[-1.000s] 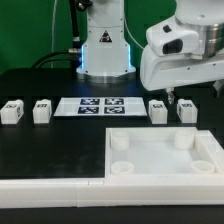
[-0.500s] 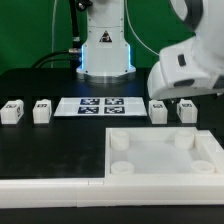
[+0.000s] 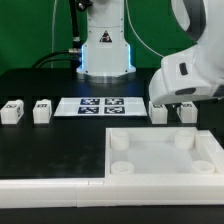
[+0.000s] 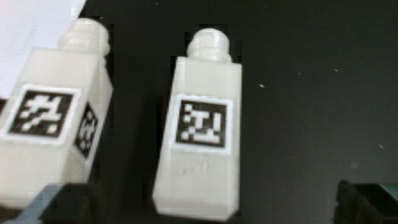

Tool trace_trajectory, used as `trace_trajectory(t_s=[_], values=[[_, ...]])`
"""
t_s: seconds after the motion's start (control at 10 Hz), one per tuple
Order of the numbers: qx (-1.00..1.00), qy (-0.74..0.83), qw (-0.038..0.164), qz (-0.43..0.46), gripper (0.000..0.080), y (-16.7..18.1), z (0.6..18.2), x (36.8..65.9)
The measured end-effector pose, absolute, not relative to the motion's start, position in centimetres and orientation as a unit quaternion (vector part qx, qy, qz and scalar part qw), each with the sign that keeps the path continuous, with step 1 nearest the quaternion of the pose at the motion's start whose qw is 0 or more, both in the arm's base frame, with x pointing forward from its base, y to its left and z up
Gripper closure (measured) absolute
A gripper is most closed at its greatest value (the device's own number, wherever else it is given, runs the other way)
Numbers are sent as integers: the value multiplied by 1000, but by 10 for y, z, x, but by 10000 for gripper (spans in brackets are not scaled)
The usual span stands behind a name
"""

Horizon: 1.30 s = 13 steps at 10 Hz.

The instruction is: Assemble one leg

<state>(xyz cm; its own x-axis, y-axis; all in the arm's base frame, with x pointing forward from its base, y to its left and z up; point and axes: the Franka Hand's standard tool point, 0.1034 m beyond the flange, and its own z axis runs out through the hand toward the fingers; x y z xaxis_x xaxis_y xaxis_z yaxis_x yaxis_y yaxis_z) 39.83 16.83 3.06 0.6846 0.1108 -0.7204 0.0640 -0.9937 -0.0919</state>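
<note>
My gripper is going to reach the leg and grab its square tagged end [image 3: 187, 113] [image 4: 198, 173], so the leg's round knob stays free to go into the white panel's socket.
Four small white legs with square tags stand in a row on the black table: two at the exterior view's left [image 3: 12, 112] [image 3: 42, 111] and two at its right [image 3: 158, 112] [image 3: 187, 112]. My gripper [image 3: 176, 103] hangs low over the right pair, and its white body hides their tops. In the wrist view my gripper [image 4: 210, 205] is open. One leg [image 4: 210, 125] lies in line with the gap between the dark fingertips [image 4: 54, 205]. A second leg [image 4: 63, 110] lies just beside it, outside the fingers. Nothing is held.
The marker board [image 3: 100, 105] lies between the two pairs of legs. A large white tray-like panel [image 3: 150, 133] with round sockets fills the front right. A long white strip [image 3: 50, 190] runs along the front. The robot base [image 3: 105, 50] stands at the back.
My arm has come down and toward the exterior view's right, and the gripper is now close above the right pair of legs. The legs have not moved.
</note>
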Motion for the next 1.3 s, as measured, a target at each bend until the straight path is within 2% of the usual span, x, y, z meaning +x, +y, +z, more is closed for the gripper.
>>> trace_trajectory(t_s=[0.3, 0.6, 0.8, 0.9, 1.3], values=[[-915, -47, 25, 399, 151, 169, 18, 380], [-917, -50, 26, 396, 151, 172, 15, 380], [-917, -50, 26, 396, 410, 172, 15, 380], [-917, -51, 26, 396, 510, 172, 15, 380], [-917, -51, 26, 396, 510, 172, 15, 380]])
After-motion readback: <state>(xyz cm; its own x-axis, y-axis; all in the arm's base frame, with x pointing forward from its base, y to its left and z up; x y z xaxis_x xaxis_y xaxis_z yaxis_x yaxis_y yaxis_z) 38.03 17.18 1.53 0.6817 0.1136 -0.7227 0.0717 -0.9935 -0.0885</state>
